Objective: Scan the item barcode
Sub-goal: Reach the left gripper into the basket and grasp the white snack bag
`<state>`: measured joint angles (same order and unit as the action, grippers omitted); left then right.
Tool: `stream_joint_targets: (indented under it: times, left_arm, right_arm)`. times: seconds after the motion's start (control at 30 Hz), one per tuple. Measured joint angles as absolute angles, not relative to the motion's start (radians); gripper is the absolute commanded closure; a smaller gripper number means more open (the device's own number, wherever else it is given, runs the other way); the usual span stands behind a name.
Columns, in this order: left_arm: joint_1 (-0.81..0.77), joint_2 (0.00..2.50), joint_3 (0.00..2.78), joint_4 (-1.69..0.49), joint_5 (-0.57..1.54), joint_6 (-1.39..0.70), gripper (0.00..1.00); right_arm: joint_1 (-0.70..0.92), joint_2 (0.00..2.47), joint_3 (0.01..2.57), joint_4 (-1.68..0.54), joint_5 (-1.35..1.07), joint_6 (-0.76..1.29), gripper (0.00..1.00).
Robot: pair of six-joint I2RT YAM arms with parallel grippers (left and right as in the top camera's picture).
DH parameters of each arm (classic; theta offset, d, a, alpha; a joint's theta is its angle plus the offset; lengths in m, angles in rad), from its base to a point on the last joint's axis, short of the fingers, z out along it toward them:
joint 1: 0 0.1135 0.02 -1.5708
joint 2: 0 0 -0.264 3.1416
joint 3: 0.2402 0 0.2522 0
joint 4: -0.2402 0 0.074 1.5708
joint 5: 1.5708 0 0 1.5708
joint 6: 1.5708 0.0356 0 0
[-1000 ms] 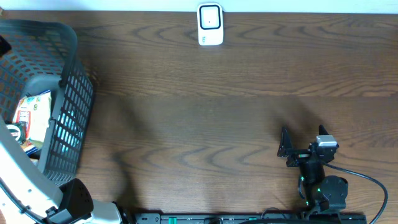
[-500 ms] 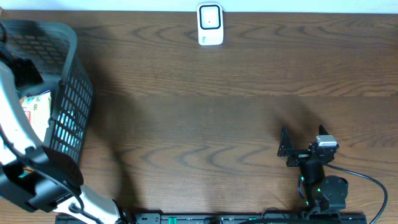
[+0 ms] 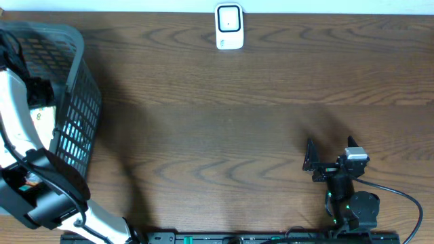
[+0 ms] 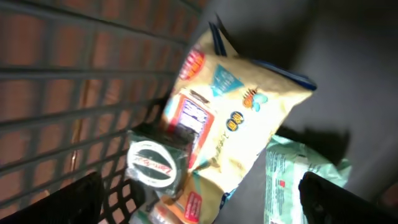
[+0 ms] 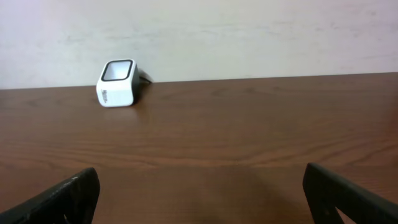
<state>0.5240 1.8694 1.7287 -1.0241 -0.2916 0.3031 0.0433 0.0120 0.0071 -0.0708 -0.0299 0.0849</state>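
I will use my left gripper to grab the yellow snack bag near its blue-edged end [image 4: 259,76], so that the bag's body stays clear for scanning.
The white barcode scanner [image 3: 229,27] stands at the table's far edge, and the right wrist view shows the scanner [image 5: 118,83] at far left. The items lie in the dark mesh basket [image 3: 76,102] at the left. In the left wrist view I see a yellow snack bag [image 4: 242,112], a round-lidded pack [image 4: 152,163] on its lower left, and a pale green packet [image 4: 292,180]. My left gripper [image 4: 205,208] hangs open above them inside the basket, holding nothing; from overhead the left gripper [image 3: 39,93] is over the basket. My right gripper [image 3: 331,154] rests open near the front right.
The basket's mesh wall [image 4: 74,93] rises close on the left of the left gripper. The left arm's white link [image 3: 20,129] crosses the basket's near side. A black cable [image 3: 400,196] runs by the right arm's base.
The left arm has swung over the basket and its gripper has moved down into it, now covering the items from overhead. The right arm has not moved.
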Motion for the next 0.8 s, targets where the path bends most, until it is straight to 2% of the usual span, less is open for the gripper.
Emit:
stream_joint_targets:
  times: [0.27,0.8]
  left_arm:
    - [0.524,1.960,1.658,-0.916,-0.294,0.381,0.02]
    - [0.527,1.962,1.441,-0.613,-0.294,0.521,0.02]
  right_arm:
    - [0.043,0.012,0.007,-0.071,-0.030,0.085,0.01]
    - [0.043,0.012,0.007,-0.071,-0.030,0.085,0.00]
